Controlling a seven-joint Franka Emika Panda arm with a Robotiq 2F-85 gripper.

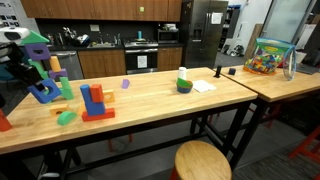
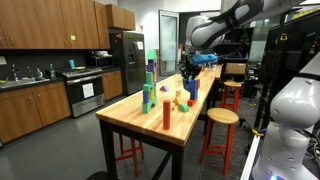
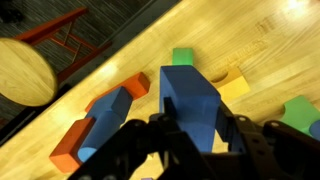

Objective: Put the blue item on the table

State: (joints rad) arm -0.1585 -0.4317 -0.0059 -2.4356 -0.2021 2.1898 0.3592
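Observation:
The blue item hangs above the table beside the green and yellow blocks and would drop among them, so my gripper should stay closed and first move about 5 cm down and about 1 cm outward, then let go of it while still well above the table.
In the wrist view my gripper point(image 3: 196, 118) is shut on the blue item point(image 3: 188, 88), a chunky solid-blue block held between both fingers above the light-wood table point(image 3: 255, 40). Just below and to its left lies the red-and-blue stack point(image 3: 100, 125). A green block point(image 3: 183, 55) and a yellow block point(image 3: 233, 88) lie beyond it. In an exterior view the gripper point(image 2: 190, 70) hangs over the blocks toward the near end of the table point(image 2: 140, 120). In an exterior view the red-and-blue stack point(image 1: 95, 100) stands on the table point(image 1: 160, 105); the gripper is hard to make out at the left edge.
A purple-green tower point(image 1: 40, 62) stands near the arm and also shows in an exterior view point(image 2: 150, 80). A tall red block point(image 2: 166, 113) stands at the near end. A green bowl point(image 1: 184, 84), white paper point(image 1: 204, 87) and a toy bin point(image 1: 268, 56) sit farther along. Round wooden stools point(image 3: 25, 70) stand beside the table.

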